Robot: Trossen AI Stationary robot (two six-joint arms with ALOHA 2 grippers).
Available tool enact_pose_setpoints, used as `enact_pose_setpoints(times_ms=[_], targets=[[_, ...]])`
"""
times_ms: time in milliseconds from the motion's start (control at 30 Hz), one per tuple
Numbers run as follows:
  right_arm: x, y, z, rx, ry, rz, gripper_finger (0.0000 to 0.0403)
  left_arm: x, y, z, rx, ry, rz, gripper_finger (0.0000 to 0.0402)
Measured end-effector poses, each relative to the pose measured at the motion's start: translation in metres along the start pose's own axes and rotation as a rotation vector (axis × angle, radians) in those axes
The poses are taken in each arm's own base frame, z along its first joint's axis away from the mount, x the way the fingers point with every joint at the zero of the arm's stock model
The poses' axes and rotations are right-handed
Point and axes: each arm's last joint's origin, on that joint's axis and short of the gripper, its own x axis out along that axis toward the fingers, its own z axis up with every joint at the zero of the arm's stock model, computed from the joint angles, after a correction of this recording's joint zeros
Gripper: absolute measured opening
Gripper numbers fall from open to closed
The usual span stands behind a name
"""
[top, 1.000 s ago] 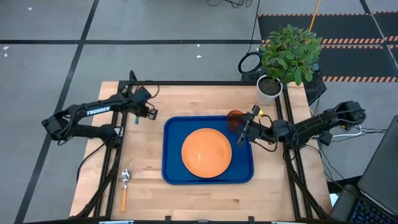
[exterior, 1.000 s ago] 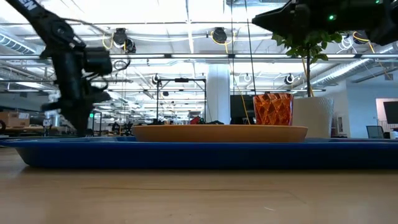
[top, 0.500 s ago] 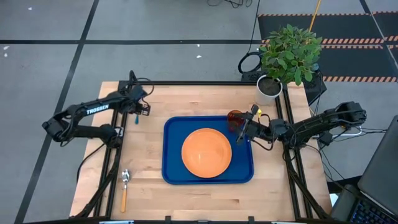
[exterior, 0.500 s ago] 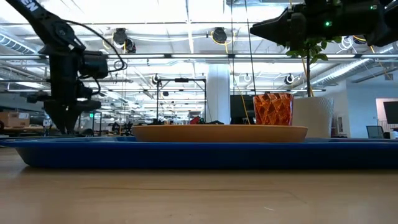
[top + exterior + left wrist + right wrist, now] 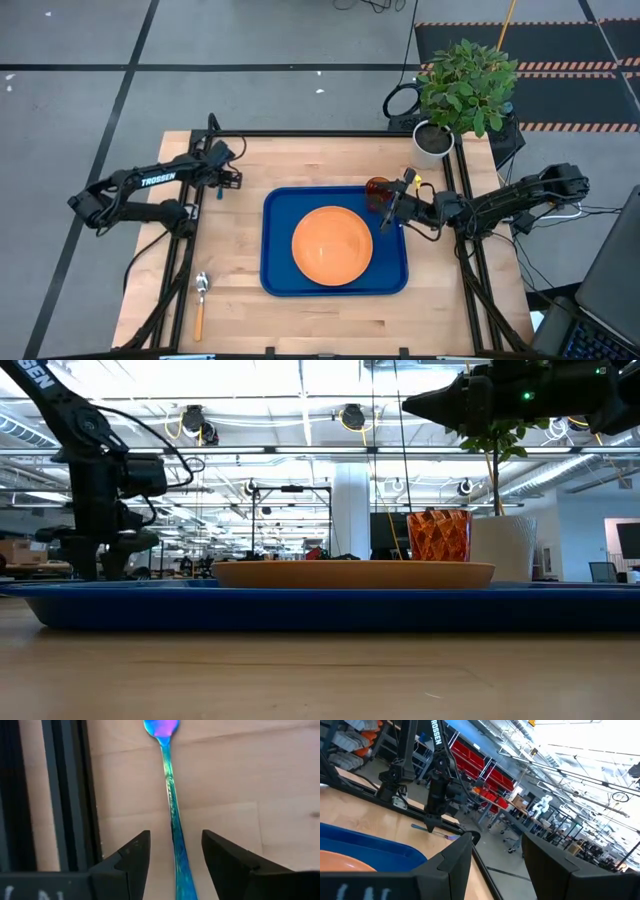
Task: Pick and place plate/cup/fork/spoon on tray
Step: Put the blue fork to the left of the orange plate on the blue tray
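The light-blue fork is the next thing to pick up. I will take it by its handle with my left gripper.
The light-blue fork lies flat on the wooden table near its far left corner. My left gripper points down over it, open, with one finger on each side of the handle and a gap on both sides. The orange plate sits in the blue tray. The orange-red cup stands upright in the tray's far right corner. My right gripper hovers open beside the cup and above it, with nothing between its fingers. The spoon lies on the table near the left front edge.
A white plant pot with a leafy plant stands at the table's far right corner. A black frame rail runs along the table's left edge, close beside the fork. Bare wood lies between the tray and the spoon.
My left gripper has moved a little toward the table's left edge, over the fork, and has opened from shut. The fork has stayed flat on the table.
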Motion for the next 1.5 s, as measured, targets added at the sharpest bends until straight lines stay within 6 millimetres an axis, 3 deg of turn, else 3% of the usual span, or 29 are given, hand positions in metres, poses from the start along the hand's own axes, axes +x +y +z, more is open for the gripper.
enact_pose_setpoints(times_ms=[433,800,1000,1233,1500], targets=[[0.000,0.001,0.000,0.037,-0.007,0.029,0.0169,0.010,0.005,-0.002,-0.019,-0.028,-0.041,0.0123],[0.000,0.003,-0.002,0.069,-0.001,0.059,0.0169,0.010,0.005,-0.003,-0.012,-0.027,-0.029,0.0013],[0.000,0.004,-0.003,0.075,0.010,0.066,0.0169,0.010,0.004,-0.004,-0.014,-0.026,-0.026,0.0026],[0.000,0.004,-0.003,0.089,0.011,0.066,0.0169,0.005,-0.003,-0.008,-0.013,-0.037,-0.054,0.0012],[-0.001,0.006,-0.006,0.126,0.043,0.084,0.0169,-0.021,-0.020,-0.015,0.003,-0.040,-0.250,0.0012]])
